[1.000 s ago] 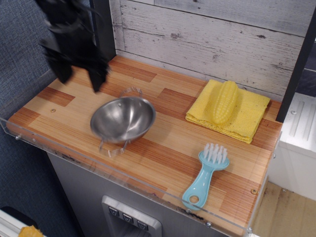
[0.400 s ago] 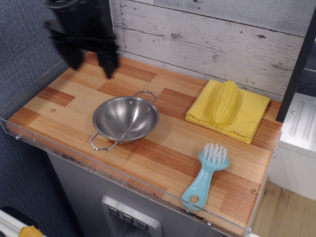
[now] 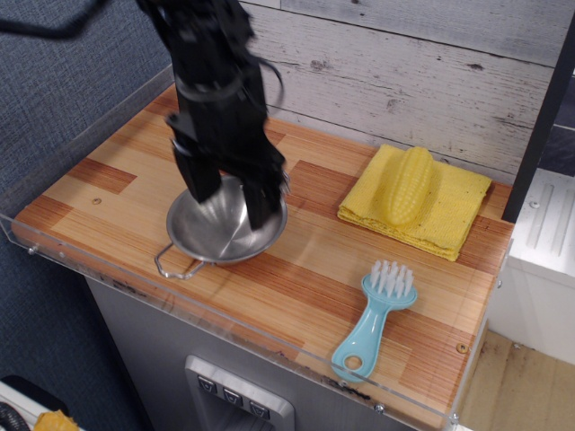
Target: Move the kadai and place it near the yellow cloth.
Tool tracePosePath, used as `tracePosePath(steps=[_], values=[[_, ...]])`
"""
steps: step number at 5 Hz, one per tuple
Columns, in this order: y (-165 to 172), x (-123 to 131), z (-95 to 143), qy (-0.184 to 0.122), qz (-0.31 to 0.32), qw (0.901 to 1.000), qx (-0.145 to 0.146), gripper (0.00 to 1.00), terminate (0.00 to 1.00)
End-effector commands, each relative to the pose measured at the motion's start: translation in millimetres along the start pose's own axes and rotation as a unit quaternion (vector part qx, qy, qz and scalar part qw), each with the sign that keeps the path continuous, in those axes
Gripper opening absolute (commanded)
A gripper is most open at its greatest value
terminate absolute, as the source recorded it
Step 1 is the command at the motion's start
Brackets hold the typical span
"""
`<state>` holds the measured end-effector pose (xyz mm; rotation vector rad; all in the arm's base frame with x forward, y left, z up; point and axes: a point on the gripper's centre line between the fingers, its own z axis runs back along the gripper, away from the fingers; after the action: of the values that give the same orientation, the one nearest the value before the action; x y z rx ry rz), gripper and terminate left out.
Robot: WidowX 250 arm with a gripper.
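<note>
I should move the kadai near the yellow cloth [image 3: 452, 214], so my gripper should first grab the kadai by its thin rim [image 3: 286, 218] next.
The kadai [image 3: 214, 235] is a small shiny steel pan on the left half of the wooden counter, with one wire handle [image 3: 174, 264] pointing to the front left. My black gripper [image 3: 231, 197] hangs directly over it, open, with both fingertips [image 3: 260, 206] down at the pan's far half; I cannot tell if they touch it. The pan's far rim and back handle are hidden behind the gripper. The yellow cloth [image 3: 452, 214] lies folded at the back right, well apart from the pan.
A yellow plastic corn cob [image 3: 409, 184] lies on the cloth. A light blue brush [image 3: 373, 316] lies at the front right. A clear plastic lip [image 3: 234, 316] runs along the counter's front edge. A plank wall [image 3: 404, 72] stands behind.
My gripper has come from the back left corner, to the right and down over the kadai. The pan has turned slightly, its front handle now further left.
</note>
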<state>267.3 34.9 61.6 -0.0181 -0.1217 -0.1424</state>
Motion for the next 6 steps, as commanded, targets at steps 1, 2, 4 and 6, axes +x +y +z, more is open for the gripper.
tracePosePath(steps=[1,2,4,6], values=[[-19.9,-6.1,-14.2,0.006,-0.040,0.9990,0.020,1.00,0.00],[-23.7,-6.6,-21.0,0.014,-0.049,0.9983,0.028,1.00,0.00],[-13.8,-3.1,-47.9,0.050,-0.041,0.9975,0.029,1.00,0.00],[-15.3,-4.7,-43.3,0.047,-0.047,0.9969,0.043,0.00,0.00]])
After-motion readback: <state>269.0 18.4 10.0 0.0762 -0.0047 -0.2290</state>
